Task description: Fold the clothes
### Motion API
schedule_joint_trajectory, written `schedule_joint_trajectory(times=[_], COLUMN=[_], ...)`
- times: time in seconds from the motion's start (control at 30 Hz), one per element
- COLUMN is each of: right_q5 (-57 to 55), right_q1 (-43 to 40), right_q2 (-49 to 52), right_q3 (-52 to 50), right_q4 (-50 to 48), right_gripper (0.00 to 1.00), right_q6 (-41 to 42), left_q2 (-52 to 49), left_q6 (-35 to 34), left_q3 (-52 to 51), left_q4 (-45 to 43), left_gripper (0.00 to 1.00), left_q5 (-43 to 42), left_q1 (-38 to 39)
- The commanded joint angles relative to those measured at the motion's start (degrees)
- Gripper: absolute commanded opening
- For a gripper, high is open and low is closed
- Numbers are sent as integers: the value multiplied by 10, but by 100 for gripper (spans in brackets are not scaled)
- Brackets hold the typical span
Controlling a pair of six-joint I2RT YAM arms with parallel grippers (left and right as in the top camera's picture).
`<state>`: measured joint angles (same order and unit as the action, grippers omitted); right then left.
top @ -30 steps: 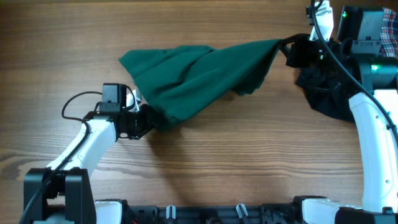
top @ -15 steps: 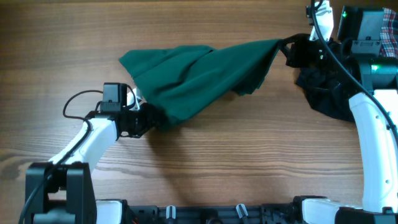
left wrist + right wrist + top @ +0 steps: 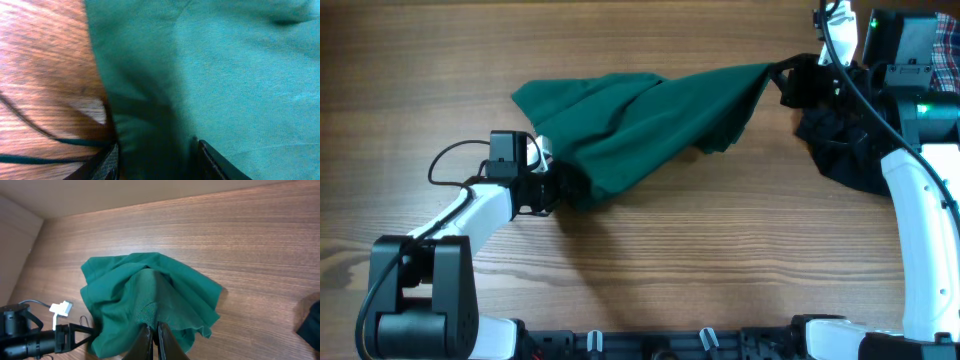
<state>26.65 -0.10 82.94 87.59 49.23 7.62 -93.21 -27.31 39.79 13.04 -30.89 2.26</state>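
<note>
The dark green garment's near edge [image 3: 567,187] [image 3: 155,159] should be grabbed next by the robot's left gripper, opposite the garment corner in its right gripper. The garment can then be stretched flat for folding.
A dark green garment [image 3: 630,125] lies bunched across the middle of the table, and its right corner is lifted. My right gripper [image 3: 782,75] is shut on that corner, and in the right wrist view the cloth [image 3: 150,295] hangs from the pinched jaws [image 3: 155,327]. My left gripper [image 3: 558,190] is at the garment's lower left edge. In the left wrist view its fingers stand apart, with a dark fold of green cloth [image 3: 240,75] filling the gap of the gripper [image 3: 157,152]. A black garment [image 3: 845,150] lies heaped at the right.
A plaid shirt [image 3: 932,40] shows at the far right corner, behind the right arm. A small white piece [image 3: 542,152] sits by the left wrist, beside a loop of black cable [image 3: 445,165]. Bare wood table [image 3: 700,250] extends in front.
My left gripper has slid a little to the right and up, further onto the green garment's edge. The right gripper and the lifted corner have stayed put.
</note>
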Motion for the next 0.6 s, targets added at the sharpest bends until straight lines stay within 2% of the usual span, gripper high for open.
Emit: schedule_joint_trajectory(times=[0.0,0.23,0.3,0.4,0.57], right_q5=[-16,-16,-16,-16,-16], right_q1=[-3,-3,-3,-3,-3], right_q2=[-2,-2,-2,-2,-2], right_q3=[14,14,14,14,14], right_q4=[-4,-3,-3,-3,-3], right_gripper=[4,4,4,4,4], right_q6=[14,14,14,14,13], left_q2=[-7,-7,-7,-7,3], left_q6=[-5,-30,-30,-30,-30], left_q3=[-4,-4,-4,-4,-4], left_q4=[-22,-39,-39,-39,-63], left_gripper=[49,49,41,4,4], left_q5=[-48,-56,-58,-65,-77], left_q1=[2,2,1,1,1])
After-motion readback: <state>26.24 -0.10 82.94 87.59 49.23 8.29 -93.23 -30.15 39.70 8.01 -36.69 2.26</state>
